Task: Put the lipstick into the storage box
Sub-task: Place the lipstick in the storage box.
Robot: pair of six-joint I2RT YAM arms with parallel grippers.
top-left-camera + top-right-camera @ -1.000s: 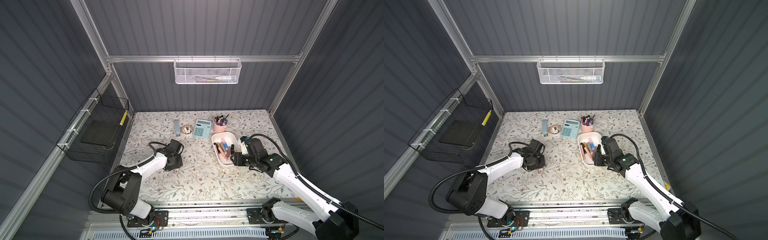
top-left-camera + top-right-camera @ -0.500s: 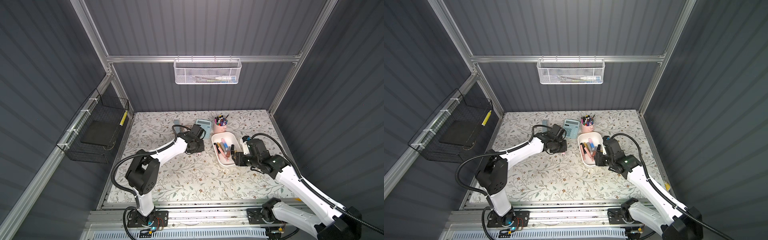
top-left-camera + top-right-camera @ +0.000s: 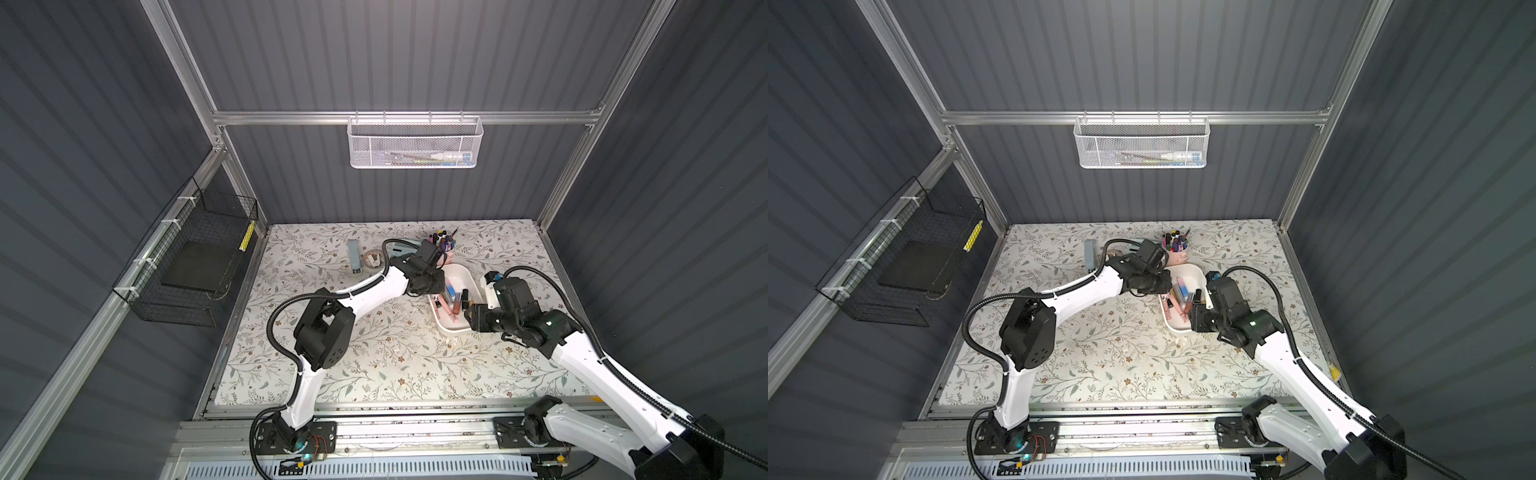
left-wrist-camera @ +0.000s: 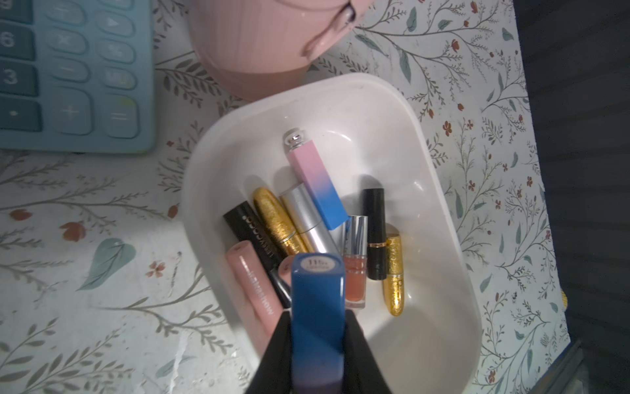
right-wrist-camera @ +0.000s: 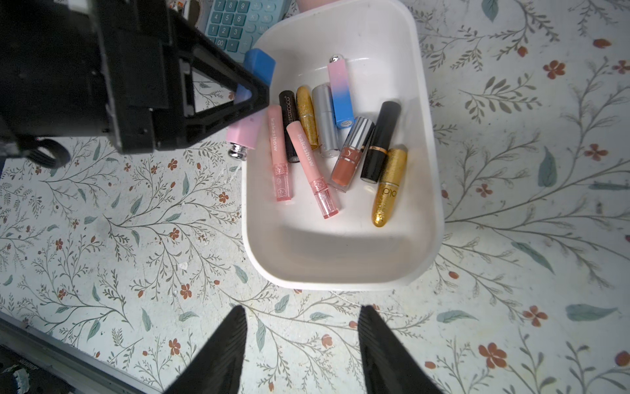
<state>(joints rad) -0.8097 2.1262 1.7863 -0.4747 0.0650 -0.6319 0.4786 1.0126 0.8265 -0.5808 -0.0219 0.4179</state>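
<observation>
The lipstick hangs across the storage box's rim, pink end outside, so if I opened now, it would end on rim or mat. My left gripper should move the lipstick farther in.
A blue-to-pink lipstick (image 4: 317,307) is clamped between the fingers of my left gripper (image 4: 317,312), which is shut on it. The lipstick (image 5: 259,63) hangs over the left rim of the white storage box (image 5: 341,278), blue end pointing over the box. In both top views the left gripper (image 3: 434,279) sits at that rim of the storage box (image 3: 455,330). Several other lipsticks and gloss tubes lie inside the box. My right gripper (image 5: 301,308) is open and empty, just short of the box's near end, over the floral mat (image 3: 467,311).
A pink pen cup (image 4: 259,51) and a light-blue calculator (image 4: 68,68) stand just behind the box. A small blue block (image 3: 354,257) lies at the back left. A white mesh basket (image 3: 415,143) hangs on the back wall, a black wire basket (image 3: 195,257) on the left wall.
My left arm has swung from the middle left of the mat to the box's left rim. The right arm has barely moved.
</observation>
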